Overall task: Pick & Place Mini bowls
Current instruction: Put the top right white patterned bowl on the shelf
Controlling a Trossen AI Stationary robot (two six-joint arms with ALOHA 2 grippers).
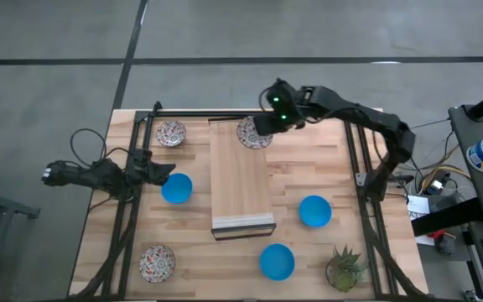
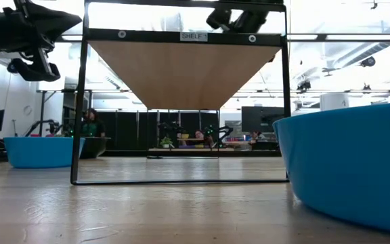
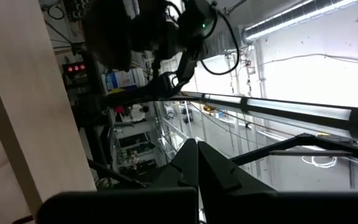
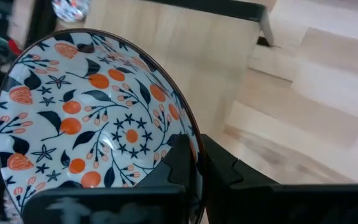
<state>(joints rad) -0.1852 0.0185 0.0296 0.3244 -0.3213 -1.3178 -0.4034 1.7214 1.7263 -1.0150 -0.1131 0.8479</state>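
The rim of the patterned bowl [image 1: 251, 139] sticks out over the board's side edge. My right gripper should move the bowl onto the board before letting go.
Six mini bowls show in the high view. Patterned ones are at the far left [image 1: 171, 132], the near left [image 1: 157, 262], and in my right gripper [image 1: 267, 126] over the long wooden board's far end [image 1: 240, 143]. That held patterned bowl [image 4: 86, 118] fills the right wrist view. Blue bowls sit on the table at left [image 1: 177, 189], right [image 1: 314, 210] and near centre [image 1: 277, 261]. My left gripper [image 1: 159, 172], shut and empty, hovers just left of the left blue bowl, raised [image 2: 39, 27]. My right gripper holds the patterned bowl by its rim [image 4: 190, 144], one finger [image 4: 178, 163] inside the bowl and one [image 4: 221, 167] outside its wall. The bowl shows its inside to the wrist camera, above the board; whether its base rests on the board I cannot tell.
A black shelf frame [image 1: 145, 126] stands around the board, its posts [image 2: 78, 102] at the board's left and right. A small green potted plant [image 1: 345, 268] stands at the near right corner. Bare wood lies between the blue bowls and the board.
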